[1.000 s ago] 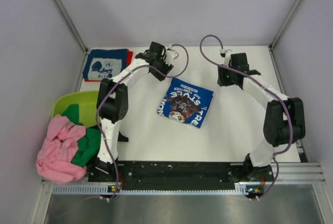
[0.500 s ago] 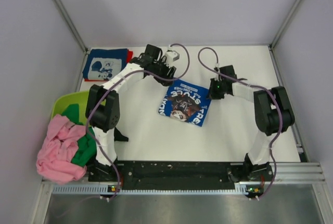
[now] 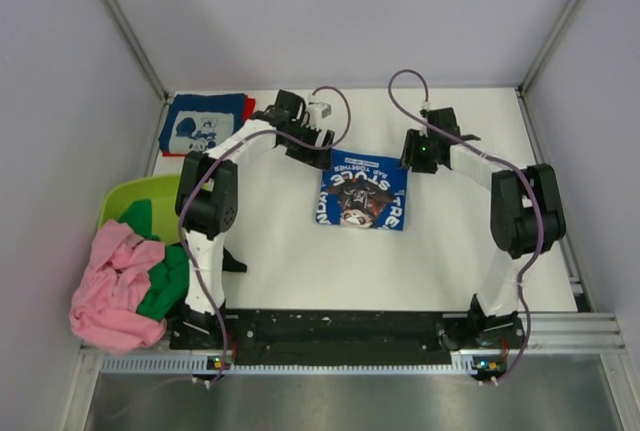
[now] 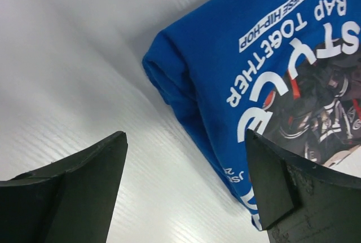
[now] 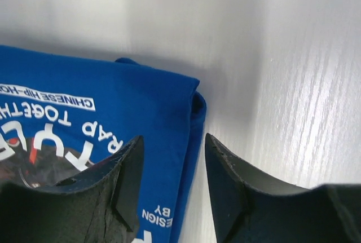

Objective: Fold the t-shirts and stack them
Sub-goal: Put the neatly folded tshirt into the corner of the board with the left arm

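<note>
My left gripper is to grab the folded royal blue t-shirt next by its side edge at the t-shirt's far corner, layers together, to stack it folded.
A folded royal blue t-shirt with a dark graphic print lies mid-table; it also shows in the left wrist view and the right wrist view. My left gripper is open and empty at the shirt's far left corner. My right gripper is open and empty at its far right corner, jaws astride the folded edge. A folded navy t-shirt with white cartoon print lies at the far left on a red one. A pink t-shirt and a green t-shirt are heaped at the near left.
A lime-green plastic tub holds the heap at the left edge. Grey walls enclose the white table on three sides. The arm bases stand on a black rail along the near edge.
The blue shirt has turned from a slanted lie to nearly square with the table. Both grippers have moved in to its far corners.
</note>
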Robot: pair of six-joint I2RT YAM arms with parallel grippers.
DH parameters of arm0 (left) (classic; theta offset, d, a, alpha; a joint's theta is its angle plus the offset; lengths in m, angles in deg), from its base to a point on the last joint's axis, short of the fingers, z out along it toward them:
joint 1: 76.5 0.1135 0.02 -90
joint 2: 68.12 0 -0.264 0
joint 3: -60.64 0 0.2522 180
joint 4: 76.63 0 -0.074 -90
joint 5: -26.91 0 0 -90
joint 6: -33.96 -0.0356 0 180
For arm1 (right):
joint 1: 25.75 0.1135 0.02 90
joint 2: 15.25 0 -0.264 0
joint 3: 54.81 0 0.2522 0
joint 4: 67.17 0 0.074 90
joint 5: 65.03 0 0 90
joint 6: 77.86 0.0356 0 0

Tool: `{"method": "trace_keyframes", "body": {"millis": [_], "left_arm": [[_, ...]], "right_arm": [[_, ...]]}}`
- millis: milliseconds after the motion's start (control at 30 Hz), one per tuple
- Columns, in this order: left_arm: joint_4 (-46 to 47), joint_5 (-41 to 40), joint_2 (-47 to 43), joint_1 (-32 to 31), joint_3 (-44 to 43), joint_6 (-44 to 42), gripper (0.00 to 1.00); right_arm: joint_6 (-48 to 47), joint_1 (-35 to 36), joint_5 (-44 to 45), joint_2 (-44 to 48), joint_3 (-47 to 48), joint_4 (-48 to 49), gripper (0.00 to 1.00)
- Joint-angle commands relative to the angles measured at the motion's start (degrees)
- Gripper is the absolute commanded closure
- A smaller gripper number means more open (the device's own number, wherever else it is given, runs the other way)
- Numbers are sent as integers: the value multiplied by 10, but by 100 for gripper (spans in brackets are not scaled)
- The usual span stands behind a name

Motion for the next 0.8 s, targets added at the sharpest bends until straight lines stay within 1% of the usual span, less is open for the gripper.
{"method": "trace_keyframes", "body": {"millis": [0, 67, 133, 200, 233, 300, 367, 400, 433, 467, 500, 533, 600, 667, 767], "left_arm": [[7, 76, 29, -6, -16, 35, 11], [-41, 106, 58, -11, -46, 22, 11], [-60, 112, 79, -14, -56, 19, 11], [-60, 109, 95, -14, -56, 28, 12], [-59, 111, 102, -14, -59, 32, 14], [-53, 132, 111, -14, -61, 43, 23], [-46, 157, 118, -14, -70, 45, 41], [-47, 165, 121, -13, -74, 63, 49], [-48, 178, 121, -13, -79, 65, 60], [-53, 189, 120, -13, -83, 64, 72], [-57, 194, 117, -12, -89, 62, 91], [-60, 199, 111, -8, -91, 60, 100], [-60, 200, 93, 4, -91, 54, 100], [-63, 183, 65, 21, -93, 38, 100], [-102, 117, 36, 49, -119, -30, 100]], "right_arm": [[-15, -5, -17, 75, -28, -15, 48], [-16, -7, -23, 100, -49, -19, 31], [-15, -13, -23, 134, -67, -24, 1], [-14, -16, -19, 171, -86, -24, 1], [-15, -16, -18, 189, -92, -24, 1], [-16, -17, -11, 232, -105, -25, 1], [-26, -16, -10, 258, -110, -30, 1], [-31, -16, -9, 267, -112, -36, 1], [-35, -16, -6, 277, -113, -43, 1], [-40, -16, -3, 285, -113, -51, 1], [-43, -16, 2, 292, -114, -58, 1], [-46, -16, 6, 299, -115, -61, 1], [-52, -16, 13, 312, -119, -69, 1], [-59, -16, 21, 323, -121, -76, 1], [-72, -16, 36, 339, -124, -87, 1]]}}
